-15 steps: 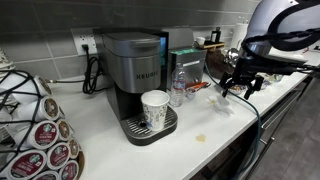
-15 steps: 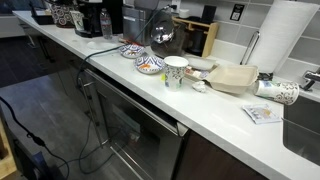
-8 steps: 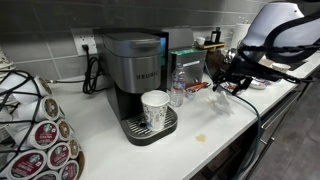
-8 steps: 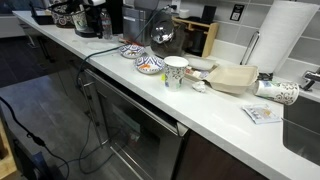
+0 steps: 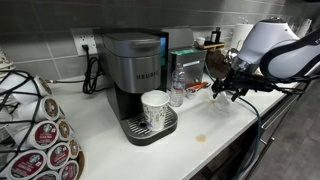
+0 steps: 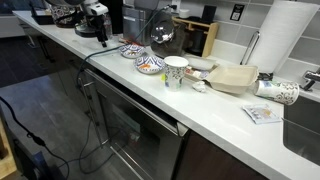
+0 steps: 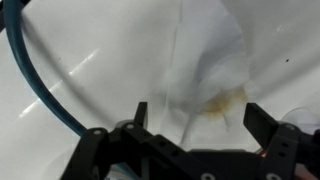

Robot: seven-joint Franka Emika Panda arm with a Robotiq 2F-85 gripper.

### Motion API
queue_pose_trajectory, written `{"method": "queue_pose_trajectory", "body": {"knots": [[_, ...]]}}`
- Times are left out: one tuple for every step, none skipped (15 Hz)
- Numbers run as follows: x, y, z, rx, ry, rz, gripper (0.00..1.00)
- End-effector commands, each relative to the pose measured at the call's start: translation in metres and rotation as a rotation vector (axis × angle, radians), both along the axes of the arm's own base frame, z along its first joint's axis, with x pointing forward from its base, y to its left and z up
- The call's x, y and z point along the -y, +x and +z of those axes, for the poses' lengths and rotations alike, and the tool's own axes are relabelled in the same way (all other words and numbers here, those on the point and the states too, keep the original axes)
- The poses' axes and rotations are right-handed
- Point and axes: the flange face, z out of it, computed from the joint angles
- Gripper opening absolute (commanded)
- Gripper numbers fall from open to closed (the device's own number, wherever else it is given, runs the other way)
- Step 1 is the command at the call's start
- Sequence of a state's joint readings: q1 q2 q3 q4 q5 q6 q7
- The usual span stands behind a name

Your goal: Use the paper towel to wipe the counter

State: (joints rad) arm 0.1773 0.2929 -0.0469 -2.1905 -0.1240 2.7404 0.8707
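My gripper reaches the crumpled paper towel next and grabs its stained fold, leaving the rest of the sheet loose to wipe the counter.
A white paper towel (image 7: 205, 60) lies crumpled on the white counter (image 5: 190, 150), with a brownish stain on it. In the wrist view it fills the space below and between my fingers. My gripper (image 7: 200, 118) is open, hovering just over the towel, fingers on either side of the stained fold. In an exterior view the gripper (image 5: 228, 88) hangs over the towel (image 5: 222, 104), to the right of the coffee machine. A small yellowish spot (image 5: 202, 137) marks the counter near its front edge. In an exterior view the arm (image 6: 92, 12) shows small at the far end.
A Keurig coffee machine (image 5: 135, 70) with a paper cup (image 5: 155, 108) and a water bottle (image 5: 178, 88) stand left of the gripper. A pod rack (image 5: 35, 130) is at the far left. Bowls (image 6: 150, 65), a cup (image 6: 176, 72) and a paper towel roll (image 6: 278, 45) stand further along. A blue cable (image 7: 40, 90) crosses the wrist view.
The arm has swung left and lower, bringing the gripper from beside the towel to right over it. The towel and the other objects have not moved.
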Motion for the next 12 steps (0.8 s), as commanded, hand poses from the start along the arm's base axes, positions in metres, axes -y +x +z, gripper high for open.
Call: {"method": "queue_pose_trajectory", "body": {"knots": [[-0.01, 0.0, -0.01, 0.004, -0.012, -0.003, 0.69], [-0.012, 0.0, -0.011, 0.002, -0.014, -0.001, 0.61], [-0.014, 0.0, -0.013, -0.001, -0.017, 0.004, 0.52], [-0.016, 0.0, -0.015, -0.004, -0.018, 0.007, 0.45], [-0.017, 0.0, -0.017, -0.008, -0.021, 0.011, 0.36], [-0.018, 0.0, -0.018, -0.009, -0.024, 0.013, 0.29], [-0.018, -0.001, -0.019, -0.012, -0.026, 0.015, 0.23], [-0.018, -0.001, -0.021, -0.016, -0.027, 0.016, 0.14], [-0.018, -0.003, -0.021, -0.028, -0.022, 0.02, 0.07], [-0.022, -0.007, -0.02, -0.046, -0.006, 0.035, 0.01], [-0.028, -0.012, -0.018, -0.059, 0.015, 0.059, 0.0], [-0.037, -0.021, -0.015, -0.075, 0.04, 0.099, 0.0]]}}
